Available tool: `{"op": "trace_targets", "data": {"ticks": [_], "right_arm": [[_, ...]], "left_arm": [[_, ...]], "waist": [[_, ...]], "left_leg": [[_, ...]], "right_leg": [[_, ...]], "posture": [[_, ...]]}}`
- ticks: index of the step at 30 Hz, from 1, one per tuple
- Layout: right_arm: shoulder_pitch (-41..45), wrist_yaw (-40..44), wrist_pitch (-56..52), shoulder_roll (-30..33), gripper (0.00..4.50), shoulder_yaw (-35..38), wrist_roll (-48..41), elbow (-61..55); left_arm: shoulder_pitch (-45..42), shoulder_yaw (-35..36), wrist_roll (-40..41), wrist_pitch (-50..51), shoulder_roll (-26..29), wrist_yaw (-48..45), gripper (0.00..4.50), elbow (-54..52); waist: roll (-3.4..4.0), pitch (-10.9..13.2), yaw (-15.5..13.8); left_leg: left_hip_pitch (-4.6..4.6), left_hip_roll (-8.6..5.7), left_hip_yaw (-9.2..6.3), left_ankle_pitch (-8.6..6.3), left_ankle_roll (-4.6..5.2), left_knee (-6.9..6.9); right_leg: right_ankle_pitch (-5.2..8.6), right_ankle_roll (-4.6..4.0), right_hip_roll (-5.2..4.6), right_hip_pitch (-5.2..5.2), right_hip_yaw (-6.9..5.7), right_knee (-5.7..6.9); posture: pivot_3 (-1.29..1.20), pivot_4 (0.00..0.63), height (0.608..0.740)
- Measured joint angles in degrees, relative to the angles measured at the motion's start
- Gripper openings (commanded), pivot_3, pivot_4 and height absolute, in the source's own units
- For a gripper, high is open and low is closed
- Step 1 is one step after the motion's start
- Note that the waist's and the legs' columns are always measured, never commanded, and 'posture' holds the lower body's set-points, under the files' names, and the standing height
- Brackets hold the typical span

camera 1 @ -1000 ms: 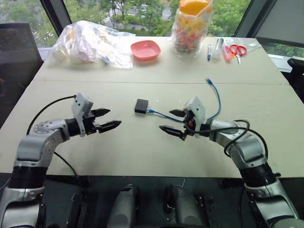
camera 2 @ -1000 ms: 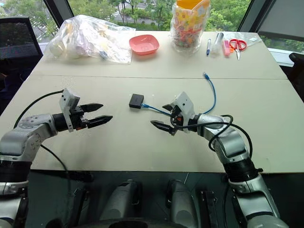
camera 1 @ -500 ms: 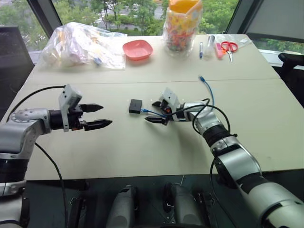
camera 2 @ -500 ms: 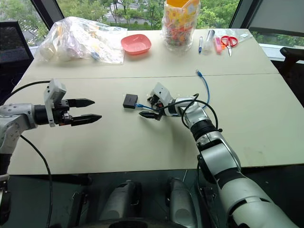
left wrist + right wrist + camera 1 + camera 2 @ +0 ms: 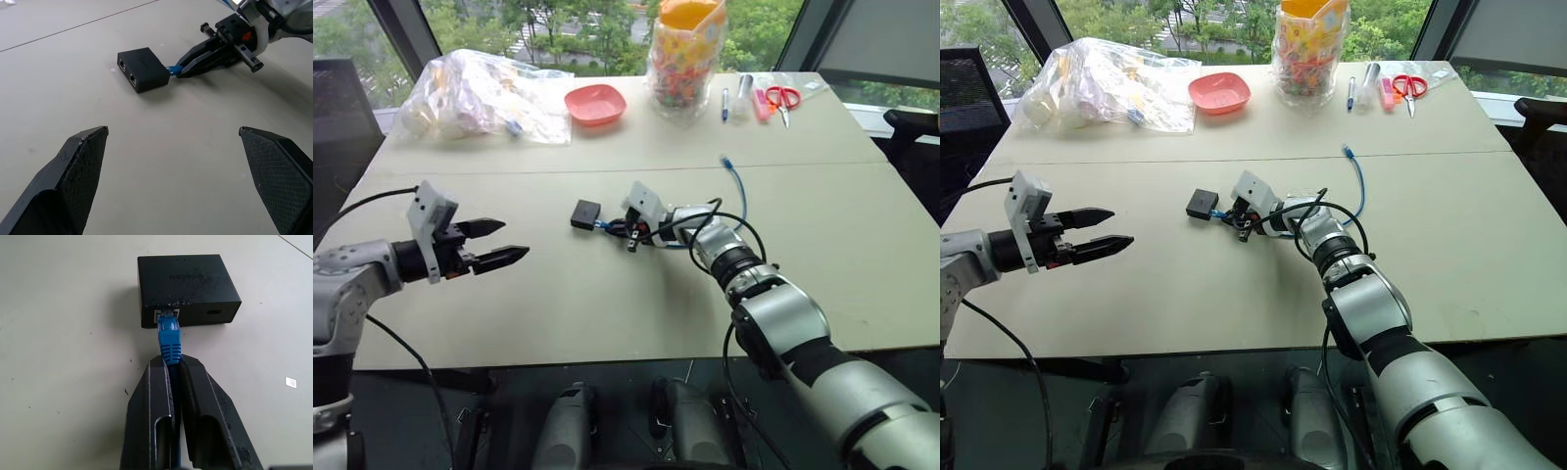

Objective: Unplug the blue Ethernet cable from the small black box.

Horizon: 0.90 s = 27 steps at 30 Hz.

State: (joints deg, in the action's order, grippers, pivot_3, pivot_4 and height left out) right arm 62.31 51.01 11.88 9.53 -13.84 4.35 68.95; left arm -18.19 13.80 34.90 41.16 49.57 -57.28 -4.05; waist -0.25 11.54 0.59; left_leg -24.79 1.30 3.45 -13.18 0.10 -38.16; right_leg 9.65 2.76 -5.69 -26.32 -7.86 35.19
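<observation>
My left gripper takes the small black box (image 5: 585,213) by its end with the empty ports next, because the blue plug and my right gripper crowd one side.
The small black box (image 5: 585,213) lies flat near the middle of the table. The blue Ethernet cable (image 5: 168,338) has its plug seated in a port on the box's side. From there the cable runs back under my right arm to a free plug (image 5: 729,162) farther out on the table. My right gripper (image 5: 171,363) is shut on the cable just behind the seated plug, a short way from the box. My left gripper (image 5: 514,241) hangs open above the table left of the box, pointing at it, with nothing between its fingers (image 5: 83,161).
Along the far edge stand a clear plastic bag of items (image 5: 480,93), a pink bowl (image 5: 595,103), a jar of colourful sweets (image 5: 683,59), pens (image 5: 740,93) and red scissors (image 5: 783,96). A seam (image 5: 460,168) crosses the table behind the box.
My right gripper moved forward and left up to the box and shut on the blue cable behind its plug. The left gripper drew back to the left a little, still open.
</observation>
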Motion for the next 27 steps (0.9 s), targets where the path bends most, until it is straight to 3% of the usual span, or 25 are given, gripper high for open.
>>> {"op": "trace_targets", "data": {"ticks": [5,11,15,20,23,27], "right_arm": [[-1.8,-5.6,11.0,6.7,0.02,-1.6,6.1,-7.5],[-9.2,-13.2,24.0,15.4,0.02,-3.4,14.4,-28.2],[-12.5,-15.9,24.2,16.2,0.02,-3.5,16.3,-34.6],[-12.9,-16.9,20.9,16.5,0.02,-3.1,16.8,-40.9],[-13.5,-17.0,19.5,16.7,0.00,-3.0,16.9,-43.5],[-15.2,-17.2,17.4,17.2,0.00,-3.1,16.9,-46.2]], "left_arm": [[-7.7,-2.2,-3.0,-4.0,-2.6,-0.3,4.50,11.2],[-28.9,-5.8,-4.2,-8.4,-13.3,-8.1,4.50,36.1],[-38.2,-6.5,-5.0,-10.5,-19.7,-14.8,4.50,51.2],[-46.8,-6.5,-8.3,-14.0,-23.1,-20.0,4.50,63.2],[-49.4,-6.4,-9.8,-15.6,-24.8,-21.4,3.66,67.1],[-50.2,-6.4,-12.0,-16.7,-25.5,-24.1,1.97,70.2]], "waist": [[-0.02,0.0,0.2],[-0.16,0.0,-0.1],[-0.27,0.0,0.7],[-0.29,0.0,1.0],[-0.30,0.0,0.7],[-0.31,0.0,0.5]], "left_leg": [[0.00,0.00,0.10,0.00,0.00,0.00],[0.00,-0.18,0.42,0.03,-0.02,-0.06],[0.09,-0.17,0.64,0.03,0.00,-0.03],[0.29,-0.08,0.78,0.02,0.00,0.03],[0.31,-0.07,0.84,0.01,0.02,0.02],[0.30,-0.05,0.88,-0.01,0.06,0.02]], "right_leg": [[0.00,0.01,0.02,-0.02,0.06,-0.01],[-0.01,0.04,0.06,0.04,0.09,0.00],[-0.02,0.05,0.07,-0.04,0.28,0.05],[-0.02,0.05,0.13,0.00,0.45,0.09],[-0.02,0.05,0.13,0.00,0.53,0.09],[-0.02,0.04,0.13,-0.02,0.58,0.09]], "posture": [[0.00,0.150,0.740],[0.00,0.150,0.740],[0.00,0.150,0.740],[0.00,0.150,0.740],[0.00,0.150,0.740],[0.00,0.150,0.740]]}}
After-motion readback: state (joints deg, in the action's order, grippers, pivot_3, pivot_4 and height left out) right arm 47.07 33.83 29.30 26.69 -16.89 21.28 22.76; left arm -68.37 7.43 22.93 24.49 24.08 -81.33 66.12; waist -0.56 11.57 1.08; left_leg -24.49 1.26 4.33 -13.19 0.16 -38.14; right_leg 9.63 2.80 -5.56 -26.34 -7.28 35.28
